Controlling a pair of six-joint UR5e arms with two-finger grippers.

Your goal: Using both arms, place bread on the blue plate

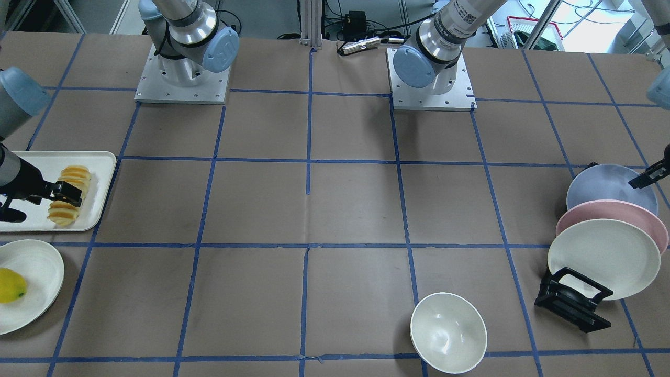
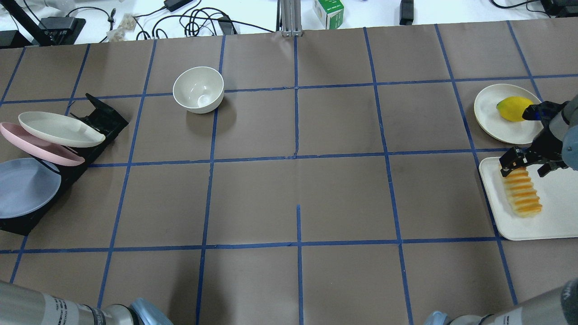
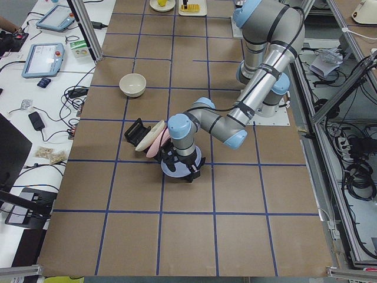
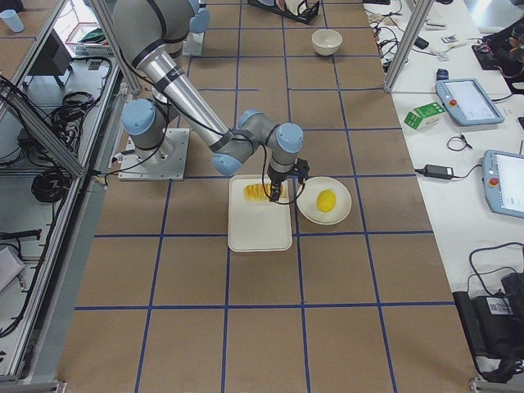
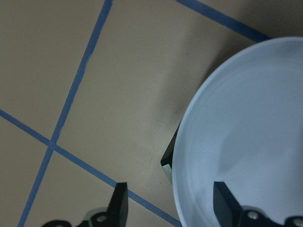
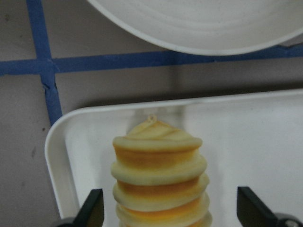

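Note:
My left gripper picks up the blue plate by its rim (image 1: 636, 170) next. That leaves the blue plate's flat middle (image 1: 606, 187) free for the bread.
The bread (image 1: 75, 174) lies on a white tray (image 1: 31, 162) at the table's end on my right side; it also shows in the overhead view (image 2: 523, 196) and the right wrist view (image 6: 158, 175). My right gripper (image 6: 170, 208) is open, low over the loaf, one finger on each side of its end (image 2: 528, 168). The blue plate (image 1: 602, 186) leans at the robot end of a black rack (image 2: 22, 187). My left gripper (image 5: 170, 194) is open, its fingers either side of the plate's rim (image 5: 246, 132). It reaches in at the front view's right edge (image 1: 649, 175).
A pink plate (image 1: 612, 212) and a cream plate (image 1: 602, 256) lean in the same black rack (image 1: 573, 301). A white bowl (image 2: 198, 89) stands on the table's far side. A white plate (image 2: 492, 117) with a yellow lemon (image 2: 512, 108) sits just beyond the tray.

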